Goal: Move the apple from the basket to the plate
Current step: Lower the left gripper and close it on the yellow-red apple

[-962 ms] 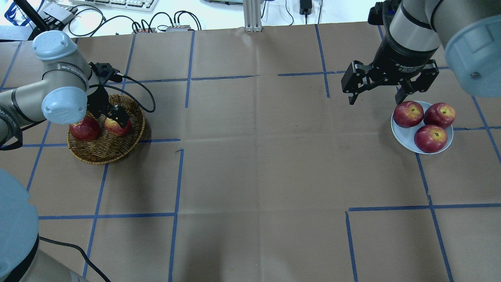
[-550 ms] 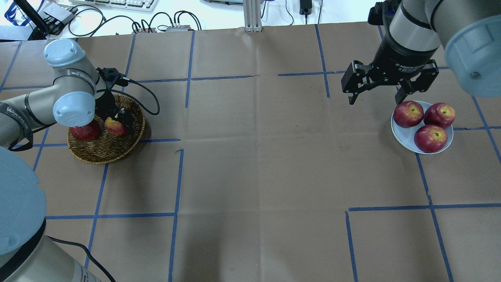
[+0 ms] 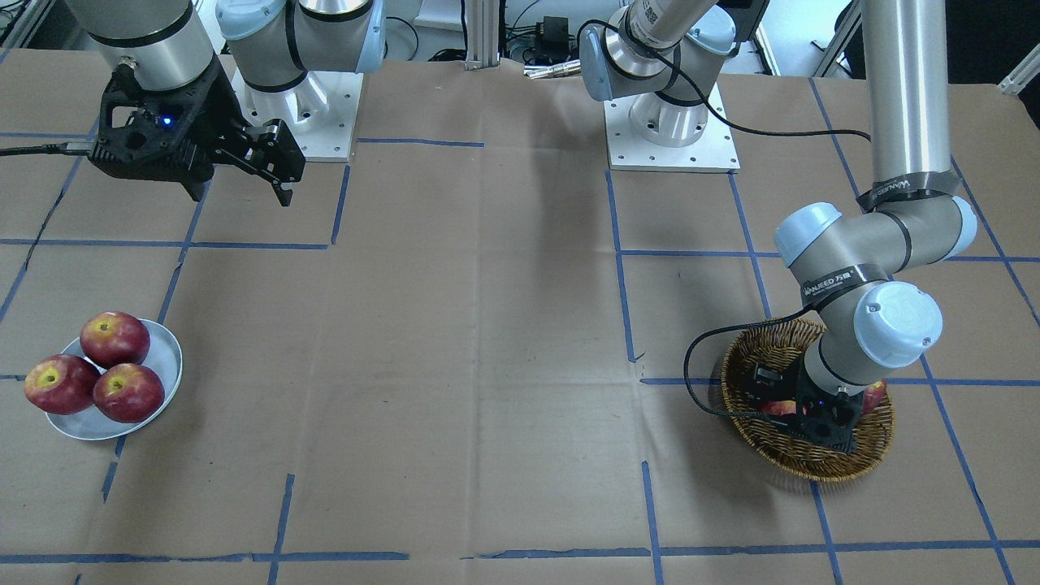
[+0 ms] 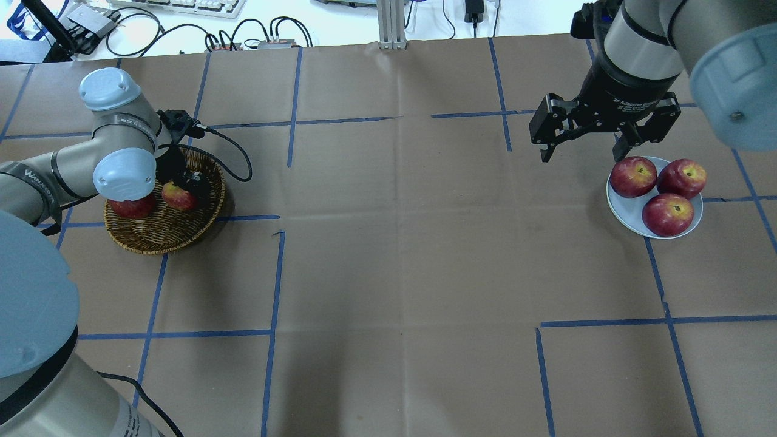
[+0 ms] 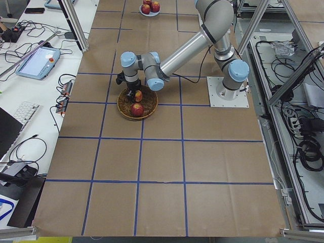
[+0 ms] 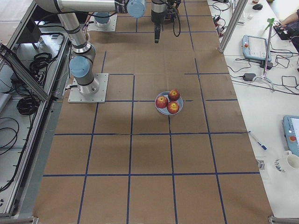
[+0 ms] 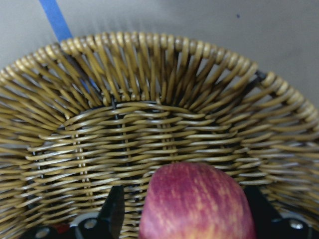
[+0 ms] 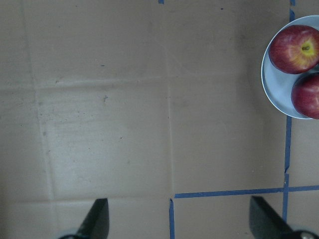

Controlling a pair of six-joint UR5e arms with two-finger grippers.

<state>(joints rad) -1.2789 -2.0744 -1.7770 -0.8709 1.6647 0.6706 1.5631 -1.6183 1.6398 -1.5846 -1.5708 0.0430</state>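
My left gripper should grab the pinkish-red apple by its rounded body [image 7: 197,204]. Then it can move the apple to the plate.
The pinkish-red apple [image 4: 176,195] lies in the wicker basket [image 4: 164,237] at the left, at the right in the front view [image 3: 782,406]. My left gripper [image 4: 183,189] is low in the basket, open, with its fingers on either side of this apple. In the left wrist view the apple [image 7: 197,204] fills most of the gap between the fingers [image 7: 113,211], with a small gap on one side. The pale grey-blue plate [image 4: 631,209] at the right holds three dark red apples. My right gripper [image 4: 584,152] hangs open and empty above the table just behind and left of the plate.
A second, darker apple [image 4: 130,207] lies in the basket under my left arm's wrist joint. The left arm's cable [image 4: 234,155] loops over the basket's far rim. Blue tape lines cross the brown paper table [image 4: 400,255].
My left gripper has come down into the basket around the pinkish-red apple, and the left arm's wrist has moved down. The right arm has not moved.
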